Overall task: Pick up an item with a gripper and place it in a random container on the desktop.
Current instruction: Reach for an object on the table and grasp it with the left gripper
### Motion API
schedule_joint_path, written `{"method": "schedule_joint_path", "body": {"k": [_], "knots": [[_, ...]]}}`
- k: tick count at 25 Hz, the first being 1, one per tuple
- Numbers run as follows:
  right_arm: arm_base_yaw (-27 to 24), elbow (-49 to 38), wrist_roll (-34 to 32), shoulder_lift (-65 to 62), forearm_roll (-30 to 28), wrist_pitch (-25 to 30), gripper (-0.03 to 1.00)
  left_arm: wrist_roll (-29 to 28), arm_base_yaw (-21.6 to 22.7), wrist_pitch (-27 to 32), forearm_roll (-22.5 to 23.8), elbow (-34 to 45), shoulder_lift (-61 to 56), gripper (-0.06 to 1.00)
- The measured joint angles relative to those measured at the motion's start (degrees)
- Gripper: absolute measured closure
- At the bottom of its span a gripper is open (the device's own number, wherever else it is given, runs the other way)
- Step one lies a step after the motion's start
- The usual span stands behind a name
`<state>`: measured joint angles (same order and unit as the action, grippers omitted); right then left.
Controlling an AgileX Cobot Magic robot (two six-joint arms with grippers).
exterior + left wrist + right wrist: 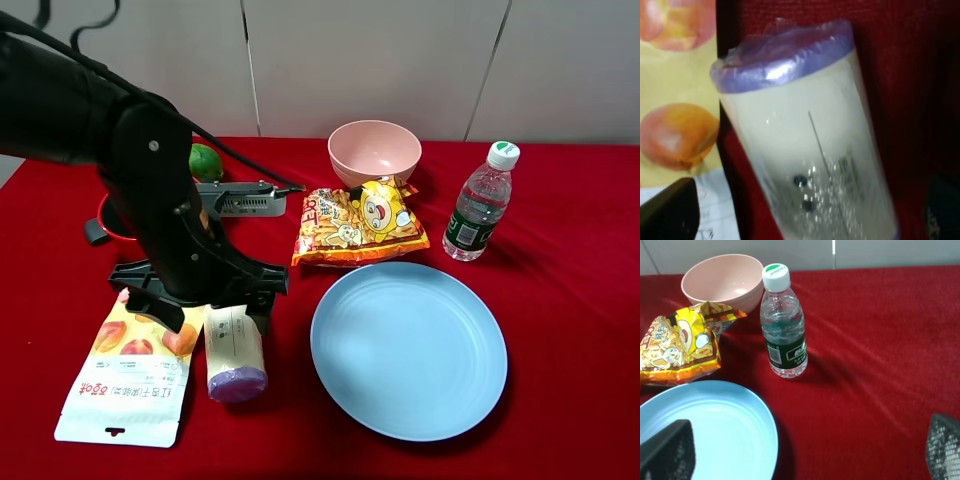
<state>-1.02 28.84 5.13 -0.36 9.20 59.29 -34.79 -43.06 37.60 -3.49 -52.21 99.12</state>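
Note:
My left gripper grabs the roll (800, 145) around its cream-labeled body next, to place it on the light blue plate.
The roll of pale purple bags (236, 356) in its cream label lies on the red cloth between the peach pouch and the light blue plate (408, 349). My left gripper (214, 303) hangs low over the roll's far end, open, one finger on each side. In the left wrist view the roll (800, 145) fills the frame between the two fingertips (670, 212), and I cannot tell whether they touch it. My right gripper (805, 457) is open and empty above the plate's edge (715, 405); it is out of the exterior high view.
A peach-printed pouch (130, 375) lies left of the roll. An orange-yellow chip bag (358, 225), a pink bowl (374, 151) and a water bottle (481, 203) stand behind the plate. A red pot (108, 222) and a green fruit (206, 161) sit behind the left arm.

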Motion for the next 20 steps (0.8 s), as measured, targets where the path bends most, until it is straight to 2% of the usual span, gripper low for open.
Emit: {"method": "schedule_joint_path", "body": {"k": [20], "knots": [[0.0, 0.0, 0.0, 0.0, 0.0, 0.0, 0.28, -1.98, 0.0, -8.01, -1.09, 0.0, 8.83, 0.07]]}}
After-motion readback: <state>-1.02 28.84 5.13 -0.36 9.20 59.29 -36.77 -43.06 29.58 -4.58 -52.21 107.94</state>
